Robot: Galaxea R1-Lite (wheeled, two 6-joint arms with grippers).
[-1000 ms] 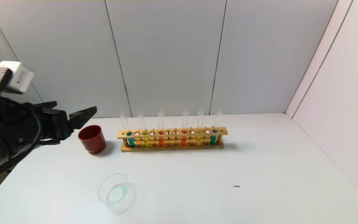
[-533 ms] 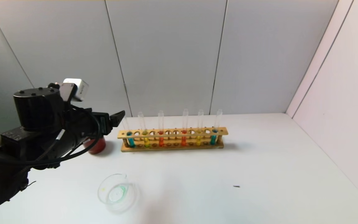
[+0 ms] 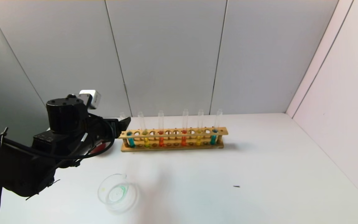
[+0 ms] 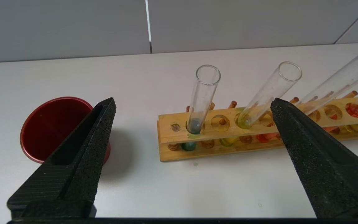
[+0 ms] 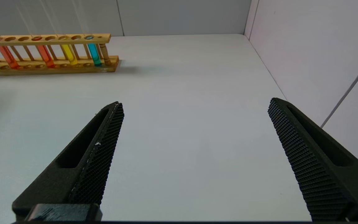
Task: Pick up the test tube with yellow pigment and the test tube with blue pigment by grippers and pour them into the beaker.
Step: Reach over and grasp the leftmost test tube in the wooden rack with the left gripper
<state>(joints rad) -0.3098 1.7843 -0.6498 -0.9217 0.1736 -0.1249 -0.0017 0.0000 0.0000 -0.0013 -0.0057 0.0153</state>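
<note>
The wooden rack surrounds the lower half of the blue test tube. My left gripper needs to pick up the tube next by the clear glass below its rim (image 4: 203, 100).
A wooden rack (image 3: 172, 133) at the back of the table holds six upright tubes. A test tube with blue pigment (image 3: 131, 141) stands at its left end, a test tube with yellow pigment (image 3: 146, 141) next to it; another yellow tube (image 3: 198, 140) and blue tube (image 3: 213, 139) stand at the right end. The beaker (image 3: 117, 193) sits near the front left. My left gripper (image 3: 121, 126) is open and empty at the rack's left end. In the left wrist view the left gripper (image 4: 194, 102) frames the blue tube (image 4: 202, 93); the yellow tube (image 4: 269, 93) is beside one finger. My right gripper (image 5: 194, 104) is open and empty, low over bare table.
A dark red cup (image 4: 51, 127) stands left of the rack, mostly hidden by my left arm in the head view. Two tubes with red-orange liquid (image 3: 161, 141) stand mid-rack. A small dark speck (image 3: 236, 186) lies on the table. Walls close the back and right.
My left arm has swung right from the table's left edge to the rack's left end and now covers the red cup. The tubes and beaker have not moved.
</note>
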